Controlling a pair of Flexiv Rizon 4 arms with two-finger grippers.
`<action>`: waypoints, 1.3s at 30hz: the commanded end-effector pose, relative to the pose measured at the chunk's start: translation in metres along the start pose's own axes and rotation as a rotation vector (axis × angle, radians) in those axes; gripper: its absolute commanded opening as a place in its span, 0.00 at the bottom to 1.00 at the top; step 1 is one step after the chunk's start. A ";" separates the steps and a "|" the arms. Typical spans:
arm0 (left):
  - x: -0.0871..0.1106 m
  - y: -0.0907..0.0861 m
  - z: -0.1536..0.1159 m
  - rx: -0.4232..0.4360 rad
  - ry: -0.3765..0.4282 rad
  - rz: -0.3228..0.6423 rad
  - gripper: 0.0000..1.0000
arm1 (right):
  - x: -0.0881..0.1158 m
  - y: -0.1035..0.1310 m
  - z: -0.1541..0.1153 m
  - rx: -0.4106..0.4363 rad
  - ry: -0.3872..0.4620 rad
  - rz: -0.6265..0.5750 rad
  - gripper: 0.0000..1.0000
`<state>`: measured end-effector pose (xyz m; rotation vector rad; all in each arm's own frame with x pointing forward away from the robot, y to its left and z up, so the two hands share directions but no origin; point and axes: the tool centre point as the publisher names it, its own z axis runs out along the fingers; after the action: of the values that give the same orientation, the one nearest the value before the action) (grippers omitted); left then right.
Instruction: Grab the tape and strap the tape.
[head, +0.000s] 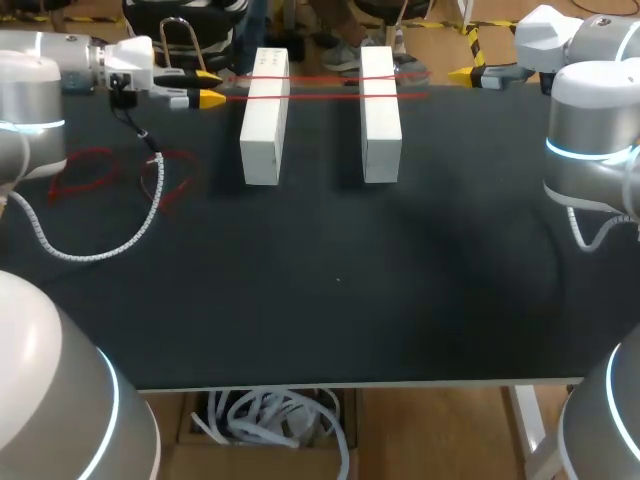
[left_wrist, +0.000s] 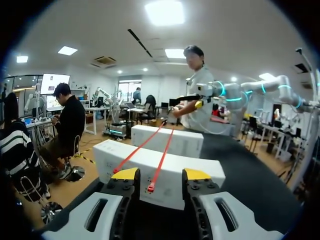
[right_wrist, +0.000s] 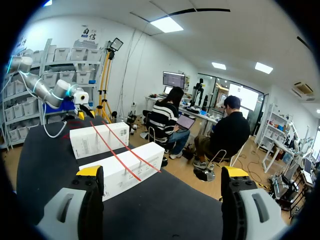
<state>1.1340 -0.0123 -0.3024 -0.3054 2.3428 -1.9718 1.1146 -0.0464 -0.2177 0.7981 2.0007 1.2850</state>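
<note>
I should grab the red strap (left_wrist: 164, 157) by its small blocky end with my left gripper next, ready for strapping.
Two red cable ties (head: 322, 78) (head: 322, 97) lie side by side across the tops of two white boxes (head: 264, 120) (head: 380, 115). My left gripper (head: 210, 87) hovers just left of the left box, level with the cable tie ends. In the left wrist view the left gripper (left_wrist: 161, 174) is partly open. One cable tie end (left_wrist: 150, 188) hangs between its fingers, and the other cable tie (left_wrist: 131, 156) ends by one yellow tip. My right gripper (head: 466, 74) (right_wrist: 162, 172) stands wide open beyond the right box (right_wrist: 125, 175), holding nothing.
Two red cable-tie loops (head: 105, 172) lie apart on the black table (head: 330, 290) at the left. A white coiled cable (head: 100, 250) from my left arm loops over the table beside them.
</note>
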 end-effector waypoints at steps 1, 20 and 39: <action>-0.008 0.005 0.002 0.010 0.062 -0.003 0.35 | 0.000 0.000 -0.001 0.000 0.002 0.000 1.00; -0.008 0.017 0.005 0.038 0.061 -0.029 0.33 | 0.000 0.000 -0.001 0.000 0.002 0.000 1.00; -0.009 0.022 0.000 0.034 0.065 -0.003 0.31 | 0.000 0.000 -0.001 0.000 0.002 0.000 1.00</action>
<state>1.1376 -0.0062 -0.3227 -0.2566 2.3460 -2.0459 1.1146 -0.0464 -0.2177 0.7981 2.0007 1.2850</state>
